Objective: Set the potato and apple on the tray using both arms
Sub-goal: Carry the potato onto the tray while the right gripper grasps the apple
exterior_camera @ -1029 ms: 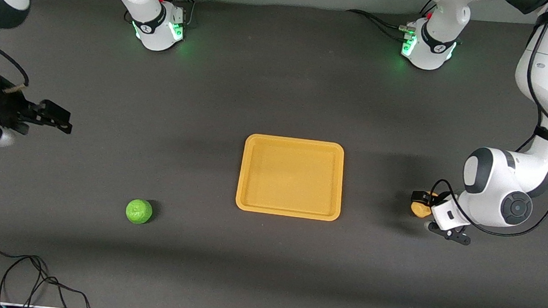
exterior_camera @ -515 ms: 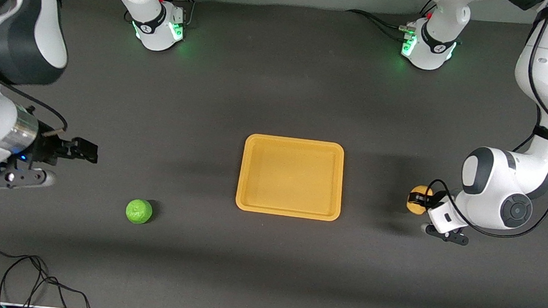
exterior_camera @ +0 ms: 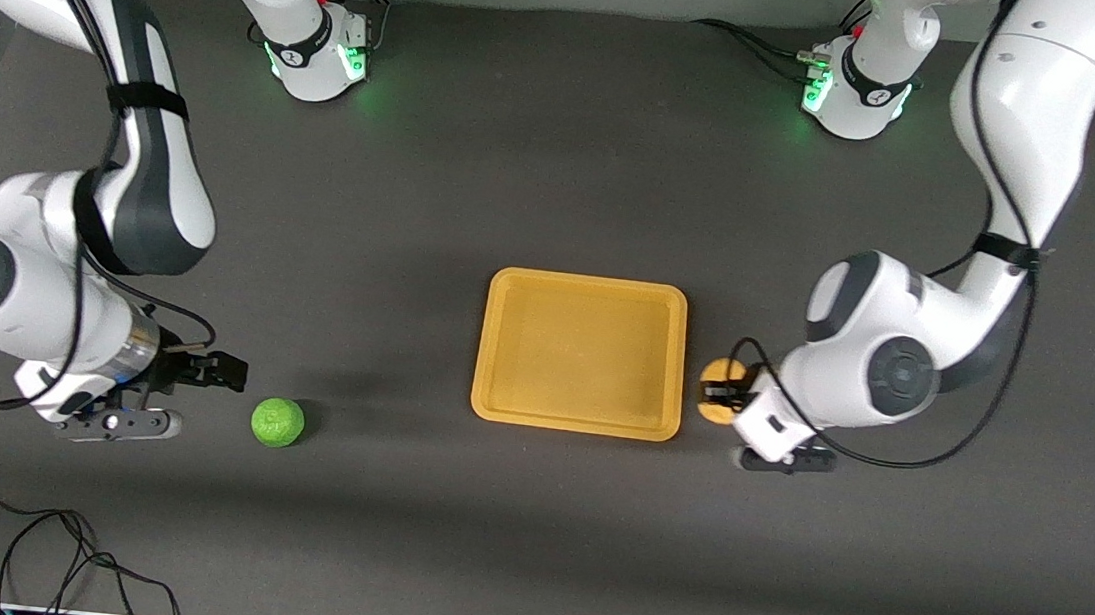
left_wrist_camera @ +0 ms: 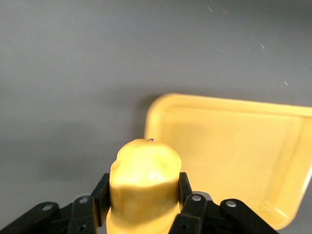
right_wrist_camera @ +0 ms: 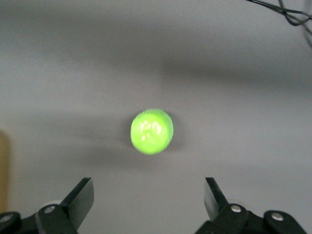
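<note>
The green apple will go on the yellow-orange tray with my right gripper. To do that, my right gripper will first grab the apple by its round middle next.
The yellow-orange tray lies at the middle of the table; it also shows in the left wrist view. My left gripper is shut on the yellowish-tan potato, held in the air just beside the tray's edge toward the left arm's end. In the left wrist view the potato sits between the black fingers. The green apple lies on the table toward the right arm's end. My right gripper is open and empty beside it. In the right wrist view the apple lies ahead of the spread fingers.
The table is a dark grey mat. A loose black cable lies near the front edge at the right arm's end. Both green-lit arm bases stand along the edge farthest from the front camera.
My left gripper has carried the potato from the left arm's end to the tray's edge. My right gripper has swung in and come down close beside the apple.
</note>
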Controlling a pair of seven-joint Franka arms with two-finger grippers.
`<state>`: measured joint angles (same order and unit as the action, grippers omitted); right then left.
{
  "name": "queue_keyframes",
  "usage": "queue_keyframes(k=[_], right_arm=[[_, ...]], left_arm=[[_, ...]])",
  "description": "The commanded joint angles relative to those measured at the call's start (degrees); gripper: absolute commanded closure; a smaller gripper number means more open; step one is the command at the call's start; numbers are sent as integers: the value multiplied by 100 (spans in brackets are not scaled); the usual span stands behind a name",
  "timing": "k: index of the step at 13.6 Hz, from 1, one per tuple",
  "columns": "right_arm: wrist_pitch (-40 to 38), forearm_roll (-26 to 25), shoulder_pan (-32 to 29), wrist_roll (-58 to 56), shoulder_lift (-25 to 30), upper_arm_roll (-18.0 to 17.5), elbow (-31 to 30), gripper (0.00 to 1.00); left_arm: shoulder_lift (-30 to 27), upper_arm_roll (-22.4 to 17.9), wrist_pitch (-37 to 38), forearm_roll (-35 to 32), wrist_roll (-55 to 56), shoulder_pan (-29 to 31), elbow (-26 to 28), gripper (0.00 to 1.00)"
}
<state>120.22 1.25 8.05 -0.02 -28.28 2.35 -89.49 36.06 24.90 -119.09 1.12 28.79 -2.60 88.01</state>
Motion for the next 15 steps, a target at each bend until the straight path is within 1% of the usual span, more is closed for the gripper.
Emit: queue_keyframes(k=[1,2,3,4,6,7,10,11,12,13,14,15], right_arm=[[1009,104,12,98,-229,2,-542,0],[1256,104,3,98,-361,2,-604,0],[1449,104,12,98,-467,2,-631,0],[1608,104,12,98,-607,2,-631,0],[1977,104,12,98,-862,2,-631,0],[2101,104,21,98,-968,2,-631,0],[2365,113,12,107,-1188,2,-622,0],[2426,113,21,116,-1215,2,-622,0],[2436,113,21,116,-1224,2,-622,16],[2436,104,64,116,-1215,2,-622,41],[2418,104,65,107,-1215,2,-622,54],[2401,104,56,90,-1206,2,-622,60]], left_arm=[[497,-117,-437,-41,809,-573,-215,99],[638,-151,-526,-137,986,-740,-214,99],[683,-221,-519,-243,988,-785,-206,99],[683,-231,-484,-261,988,-777,-153,96],[675,-257,-404,-296,988,-768,-135,95],[692,-266,-439,-331,1032,-777,-135,91],[727,-275,-431,-340,1093,-786,-30,91],[727,-275,-483,-332,1093,-786,-30,81],[727,-275,-492,-340,1093,-803,-30,63],[727,-275,-457,-340,1093,-804,-21,60],[727,-275,-457,-340,1093,-804,-12,54],[727,-275,-431,-358,1093,-795,-4,47]])
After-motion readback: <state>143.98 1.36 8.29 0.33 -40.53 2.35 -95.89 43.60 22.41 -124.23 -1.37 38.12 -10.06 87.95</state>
